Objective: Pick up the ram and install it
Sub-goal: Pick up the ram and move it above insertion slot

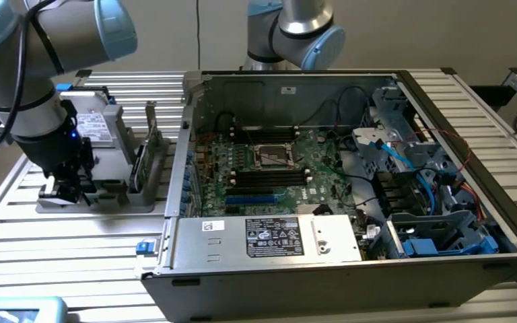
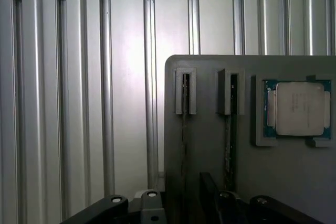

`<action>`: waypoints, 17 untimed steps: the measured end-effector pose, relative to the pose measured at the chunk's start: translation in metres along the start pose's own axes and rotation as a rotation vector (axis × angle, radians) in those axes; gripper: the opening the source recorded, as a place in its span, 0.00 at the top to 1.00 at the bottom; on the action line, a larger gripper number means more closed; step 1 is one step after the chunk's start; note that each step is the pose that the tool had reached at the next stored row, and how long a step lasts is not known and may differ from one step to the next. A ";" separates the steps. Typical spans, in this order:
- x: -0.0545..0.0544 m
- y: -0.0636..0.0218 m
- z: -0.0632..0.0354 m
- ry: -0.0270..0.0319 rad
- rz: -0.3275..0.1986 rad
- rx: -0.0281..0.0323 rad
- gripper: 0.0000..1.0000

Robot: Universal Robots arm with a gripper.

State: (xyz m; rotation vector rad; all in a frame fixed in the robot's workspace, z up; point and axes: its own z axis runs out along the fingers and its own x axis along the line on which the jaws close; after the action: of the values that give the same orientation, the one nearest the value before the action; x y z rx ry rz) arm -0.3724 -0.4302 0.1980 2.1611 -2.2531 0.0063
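I need to grab the ram by its exposed long edge (image 2: 184,145) next, and then I will install it in the black memory slots.
In the wrist view, two ram sticks stand on edge in narrow slots of a grey holder (image 2: 210,77): one ram (image 2: 185,124) and a second (image 2: 230,129). My gripper (image 2: 189,211) hangs just above that end of the holder, open, with nothing between its fingers. In the exterior view the gripper (image 1: 65,192) sits low over the holder (image 1: 106,198), at the exterior view's left, outside the computer case. The motherboard (image 1: 303,168) lies inside the open case, with black memory slots (image 1: 258,176) beside the processor socket.
A processor chip (image 2: 299,108) rests in a recess of the holder beside the ram slots. A grey drive with a white label (image 1: 97,124) and upright green boards (image 1: 157,158) stand in the holder. The case wall (image 1: 240,242), cables and drive cages (image 1: 438,235) crowd the exterior view's right.
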 end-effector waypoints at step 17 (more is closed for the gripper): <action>0.001 0.0003 -0.0371 -0.0003 -0.002 0.0034 0.87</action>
State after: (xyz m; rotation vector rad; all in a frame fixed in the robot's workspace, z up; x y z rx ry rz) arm -0.3723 -0.4302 0.2352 2.1652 -2.2527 0.0098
